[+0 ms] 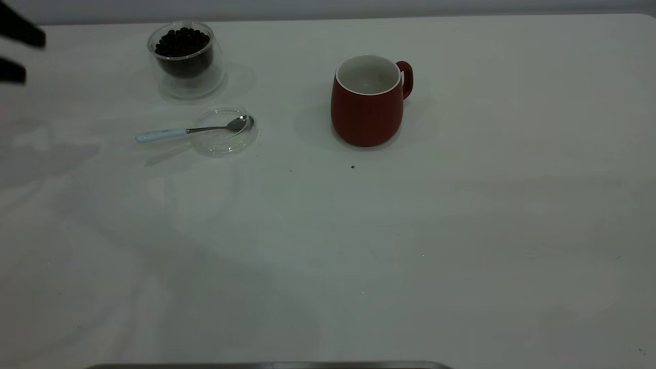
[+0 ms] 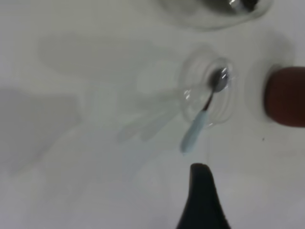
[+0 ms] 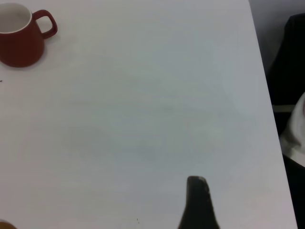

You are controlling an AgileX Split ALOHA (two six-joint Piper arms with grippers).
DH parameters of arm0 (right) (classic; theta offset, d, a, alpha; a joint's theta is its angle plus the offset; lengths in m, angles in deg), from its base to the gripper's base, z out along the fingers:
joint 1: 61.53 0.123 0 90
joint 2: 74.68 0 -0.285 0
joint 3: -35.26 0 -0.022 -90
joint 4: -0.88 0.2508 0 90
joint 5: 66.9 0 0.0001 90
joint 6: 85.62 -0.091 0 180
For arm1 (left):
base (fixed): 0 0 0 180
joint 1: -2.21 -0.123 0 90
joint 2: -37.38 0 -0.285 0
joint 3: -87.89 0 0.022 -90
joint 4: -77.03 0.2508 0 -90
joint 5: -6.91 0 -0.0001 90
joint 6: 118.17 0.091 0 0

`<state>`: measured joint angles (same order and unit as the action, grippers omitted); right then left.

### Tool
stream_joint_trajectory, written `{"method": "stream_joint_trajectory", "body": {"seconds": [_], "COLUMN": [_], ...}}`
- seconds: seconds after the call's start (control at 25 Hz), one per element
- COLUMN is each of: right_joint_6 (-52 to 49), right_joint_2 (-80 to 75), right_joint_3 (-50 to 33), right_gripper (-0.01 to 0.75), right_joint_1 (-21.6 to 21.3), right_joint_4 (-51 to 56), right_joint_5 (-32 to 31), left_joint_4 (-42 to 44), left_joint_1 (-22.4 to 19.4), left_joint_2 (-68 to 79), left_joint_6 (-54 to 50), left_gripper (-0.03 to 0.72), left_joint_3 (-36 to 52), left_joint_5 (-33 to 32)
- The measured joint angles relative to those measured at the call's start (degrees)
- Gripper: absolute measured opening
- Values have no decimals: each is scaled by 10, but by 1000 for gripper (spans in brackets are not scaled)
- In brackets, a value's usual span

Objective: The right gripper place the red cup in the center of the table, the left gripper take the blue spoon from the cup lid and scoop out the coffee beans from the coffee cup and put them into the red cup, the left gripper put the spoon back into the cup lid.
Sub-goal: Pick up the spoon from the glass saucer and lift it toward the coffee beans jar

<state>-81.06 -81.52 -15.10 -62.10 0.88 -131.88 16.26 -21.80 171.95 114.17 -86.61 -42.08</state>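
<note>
My left gripper should go to the blue spoon and grab it by its handle (image 1: 161, 135), which sticks out, while its bowl (image 1: 237, 124) is inside the glass saucer's rim.
The red cup (image 1: 366, 105) stands upright and empty near the table's middle, handle to the right; it also shows in the right wrist view (image 3: 19, 40) and the left wrist view (image 2: 286, 95). The blue spoon (image 1: 195, 129) lies with its bowl in the glass saucer (image 1: 220, 149) and its handle pointing left. The coffee cup (image 1: 215, 77) behind the glass saucer holds the coffee beans (image 1: 183, 43). My left gripper (image 1: 16, 51) is open and empty at the far left edge, well left of the spoon (image 2: 202, 114). Of my right gripper only one finger (image 3: 197, 198) shows, far from the red cup, holding nothing.
The white table (image 1: 461, 230) has tiny dark specks (image 1: 352, 166) in front of the red cup. Its right edge (image 3: 259, 71) has dark objects (image 3: 290, 62) beyond it. A grey strip (image 1: 266, 365) lies along the near edge.
</note>
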Motion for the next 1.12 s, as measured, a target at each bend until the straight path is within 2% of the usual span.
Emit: {"method": "stream_joint_trajectory", "body": {"seconds": [0.2,0.52,0.8,1.12], "right_joint_6": [0,0,0,0], "right_joint_2": [0,0,0,0], "right_joint_3": [0,0,0,0], "right_gripper": [590,590,590,590], "right_joint_1": [0,0,0,0], "right_joint_4": [0,-3,0,0], "right_joint_5": [0,0,0,0], "left_joint_4": [-33,-204,-289,-345], "left_joint_1": [0,9,45,86], "left_joint_2": [81,175,215,225], "left_joint_6": [49,199,285,311], "left_gripper": [595,595,595,595], "left_joint_3": [0,11,28,28], "left_joint_5": [-5,-43,-66,-69]}}
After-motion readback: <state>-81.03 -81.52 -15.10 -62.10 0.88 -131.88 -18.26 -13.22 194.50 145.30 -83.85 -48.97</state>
